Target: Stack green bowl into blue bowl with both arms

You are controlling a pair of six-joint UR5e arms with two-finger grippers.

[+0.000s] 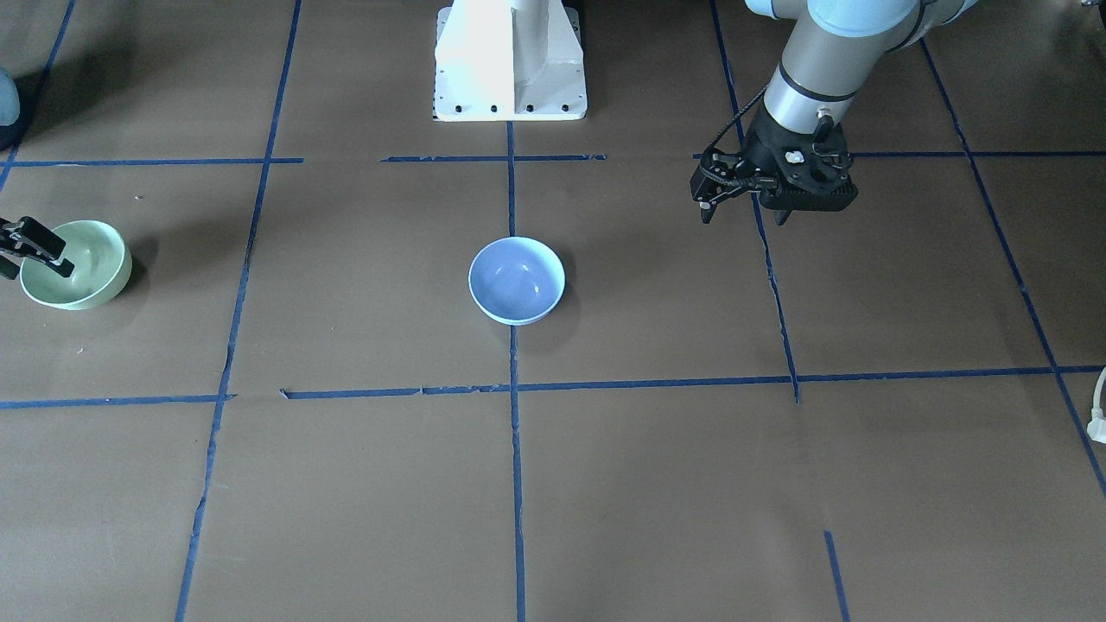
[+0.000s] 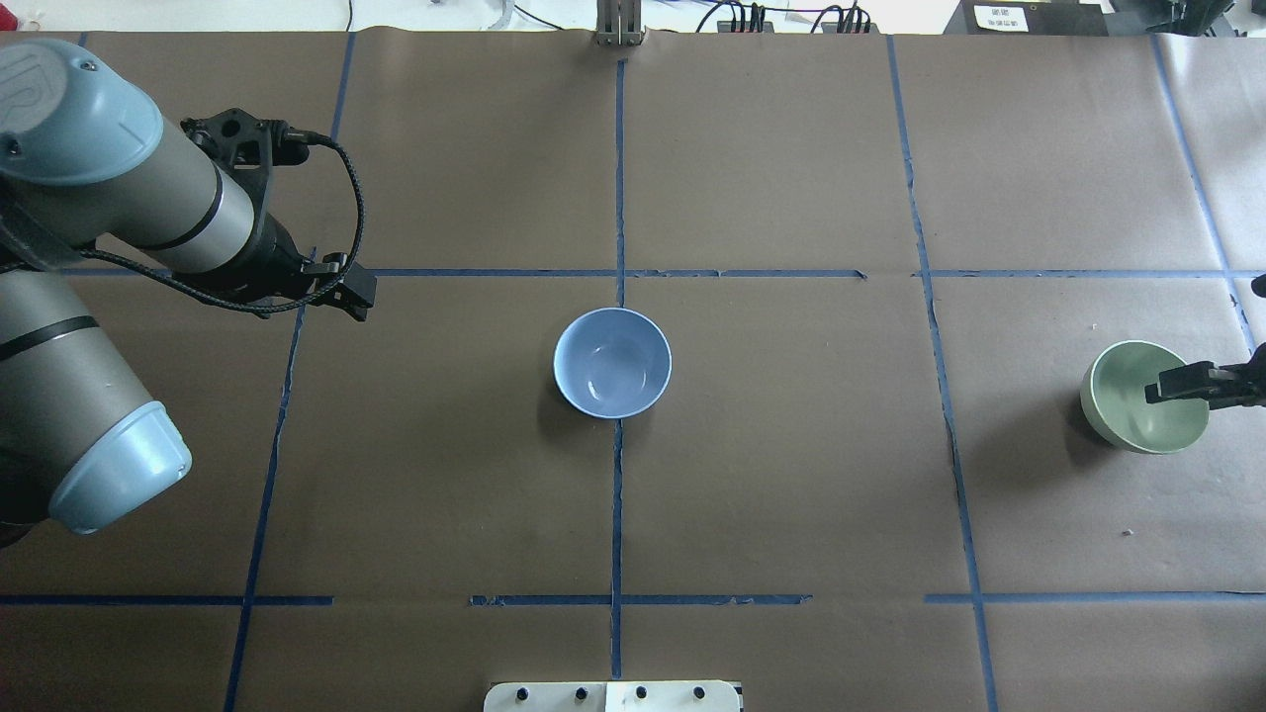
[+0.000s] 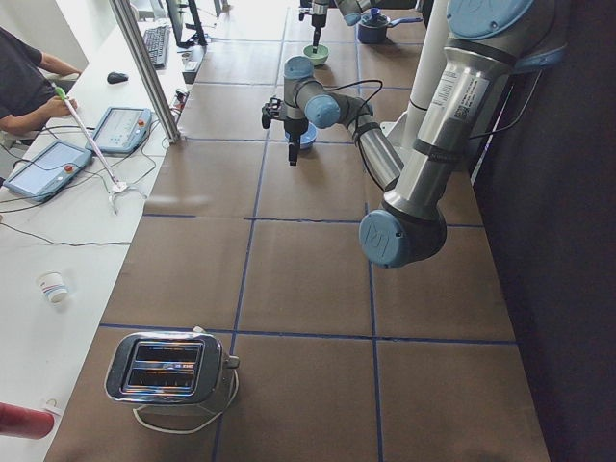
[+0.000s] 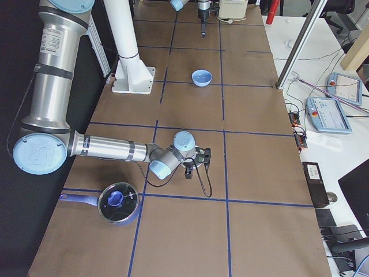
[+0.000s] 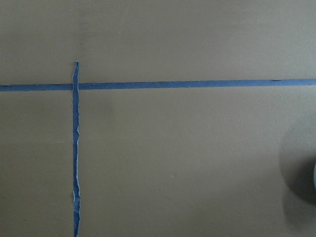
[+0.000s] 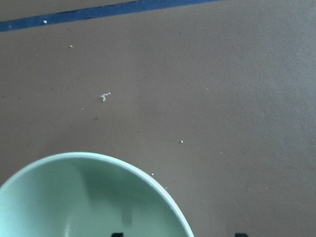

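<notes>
The green bowl needs to be stacked into the blue bowl, so my right gripper should grab it by its rim next.
The green bowl sits upright at the table's end on my right side; it also shows in the overhead view and fills the bottom of the right wrist view. My right gripper is open, one finger inside the bowl and one outside, straddling its rim. The blue bowl stands upright and empty at the table's middle. My left gripper hovers over bare table well to the left of the blue bowl. It is open, and it holds nothing.
The white pedestal stands behind the blue bowl. A lidded pot sits by my right arm. A toaster stands at the table's far left end. An operator sits beside the table with tablets.
</notes>
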